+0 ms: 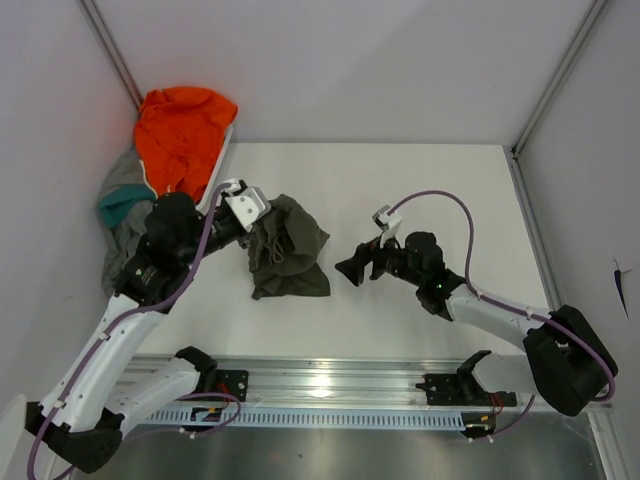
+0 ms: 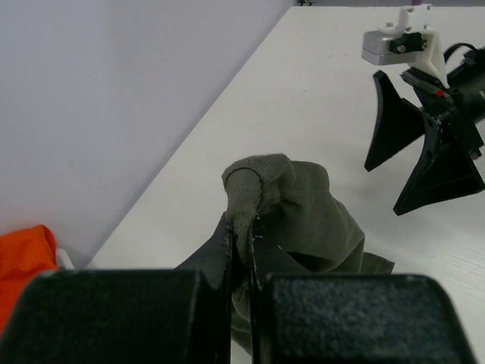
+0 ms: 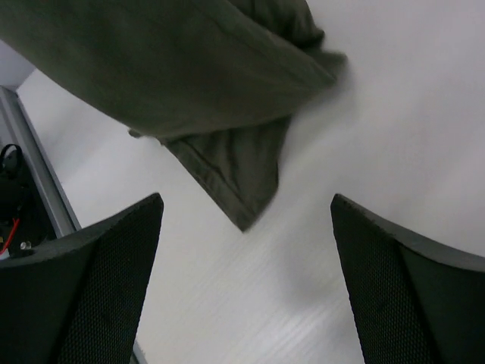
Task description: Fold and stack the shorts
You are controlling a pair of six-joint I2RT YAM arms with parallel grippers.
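I will next pinch the olive green shorts with my right gripper by their edge opposite my left gripper's fold. Then the shorts can be spread open for folding.
The olive green shorts (image 1: 288, 250) lie bunched on the white table, left of centre. My left gripper (image 1: 254, 235) is shut on a fold of them at their left edge; the left wrist view shows the cloth (image 2: 292, 205) pinched between the fingers and lifted. My right gripper (image 1: 356, 268) is open and empty, just right of the shorts, pointing at them. In the right wrist view a corner of the shorts (image 3: 235, 163) lies ahead of its open fingers (image 3: 106, 280). Grey shorts (image 1: 122, 232) lie in the pile at the far left, partly hidden by my left arm.
An orange garment (image 1: 182, 135) and a teal one (image 1: 120, 203) sit in the pile at the back left corner against the wall. A metal rail (image 1: 330, 385) runs along the near edge. Walls close in left, back and right.
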